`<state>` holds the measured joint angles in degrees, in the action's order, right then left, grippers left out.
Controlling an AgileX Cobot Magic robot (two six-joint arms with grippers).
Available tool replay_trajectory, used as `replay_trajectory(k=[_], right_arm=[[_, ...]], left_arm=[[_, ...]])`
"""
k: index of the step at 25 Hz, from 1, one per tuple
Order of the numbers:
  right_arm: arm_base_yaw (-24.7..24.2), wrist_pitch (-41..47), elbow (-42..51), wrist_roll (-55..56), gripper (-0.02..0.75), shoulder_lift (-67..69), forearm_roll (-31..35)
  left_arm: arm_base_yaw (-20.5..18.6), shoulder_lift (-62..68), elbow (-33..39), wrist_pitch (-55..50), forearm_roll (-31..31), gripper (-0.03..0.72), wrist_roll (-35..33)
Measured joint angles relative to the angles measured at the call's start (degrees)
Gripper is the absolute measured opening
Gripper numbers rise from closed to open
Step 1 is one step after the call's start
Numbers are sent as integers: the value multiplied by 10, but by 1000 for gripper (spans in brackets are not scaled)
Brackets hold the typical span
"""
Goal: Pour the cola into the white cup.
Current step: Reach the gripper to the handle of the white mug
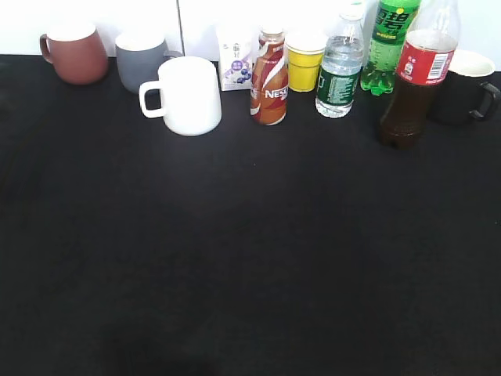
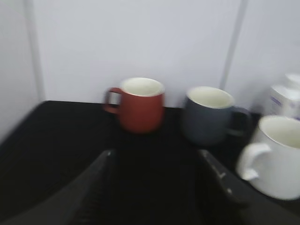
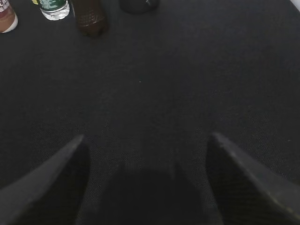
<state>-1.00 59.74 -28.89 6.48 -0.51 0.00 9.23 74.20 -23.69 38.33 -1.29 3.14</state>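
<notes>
My right gripper grabs the tall cola bottle by its body just below its label (image 1: 411,97) next, since its dark cola sits in the lower part of the bottle.
The cola (image 1: 412,86) is a tall clear bottle with dark liquid and a red label, upright at the back right; its base also shows in the right wrist view (image 3: 90,18). The white cup (image 1: 188,95) stands upright at the back left, handle to the left, and shows at the right edge of the left wrist view (image 2: 276,157). Neither arm shows in the exterior view. My left gripper (image 2: 154,157) is open and empty, facing the mugs. My right gripper (image 3: 146,140) is open and empty above bare black cloth, well short of the cola.
Along the back stand a red-brown mug (image 1: 74,53), a grey mug (image 1: 142,61), a small milk carton (image 1: 237,56), a Nescafe bottle (image 1: 269,78), a yellow cup (image 1: 304,61), a water bottle (image 1: 340,69), a green soda bottle (image 1: 389,43) and a black mug (image 1: 466,88).
</notes>
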Motion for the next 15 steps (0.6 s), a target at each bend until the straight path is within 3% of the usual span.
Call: replay_trajectory(k=[2, 5, 8, 15], right_arm=[[0, 0, 0, 0, 585, 0, 0], [0, 0, 0, 0, 585, 0, 0], [0, 0, 0, 0, 585, 0, 0], [0, 0, 0, 0, 585, 0, 0]], left_arm=[[46, 109, -9, 94, 9, 405, 0], [78, 236, -76, 111, 16, 405, 0], [80, 317, -141, 111, 17, 405, 0], [81, 363, -233, 54, 38, 405, 0]])
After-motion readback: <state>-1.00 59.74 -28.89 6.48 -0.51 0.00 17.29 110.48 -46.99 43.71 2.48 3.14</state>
